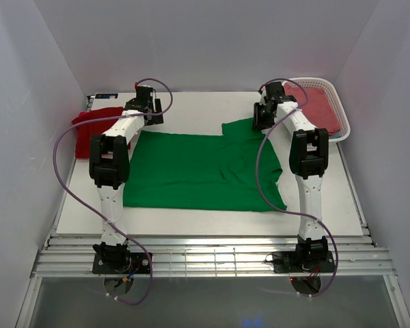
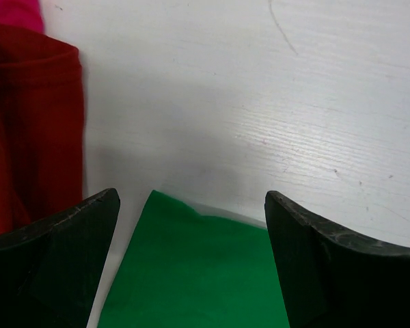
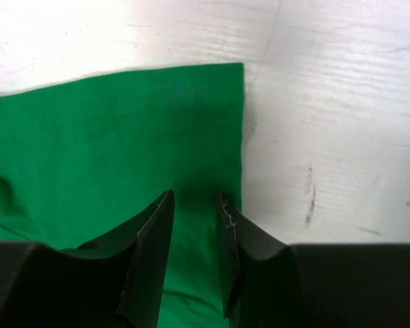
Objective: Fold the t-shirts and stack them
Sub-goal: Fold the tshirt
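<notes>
Next, my left gripper picks up the green t-shirt's far corner (image 1: 143, 134) (image 2: 161, 208) beside the red one, to fold the green t-shirt's far edge toward me.
The bright green t-shirt (image 1: 198, 171) lies spread flat on the white table. My left gripper (image 1: 150, 113) is open just above its far left corner (image 2: 191, 273), jaws wide apart (image 2: 191, 195) and empty. My right gripper (image 1: 262, 121) is low over the shirt's far right sleeve (image 3: 109, 137), near the sleeve's edge. Its jaws stand a narrow gap apart (image 3: 195, 195) with green cloth showing between them. The deep red t-shirt (image 1: 89, 126) lies bunched at the table's far left edge, and it shows beside my left fingers in the left wrist view (image 2: 27, 123).
A white plastic basket (image 1: 342, 126) stands at the far right corner with red cloth (image 1: 318, 106) inside. White walls close in on both sides. The table's near edge (image 1: 205, 229) runs in front of the arm bases.
</notes>
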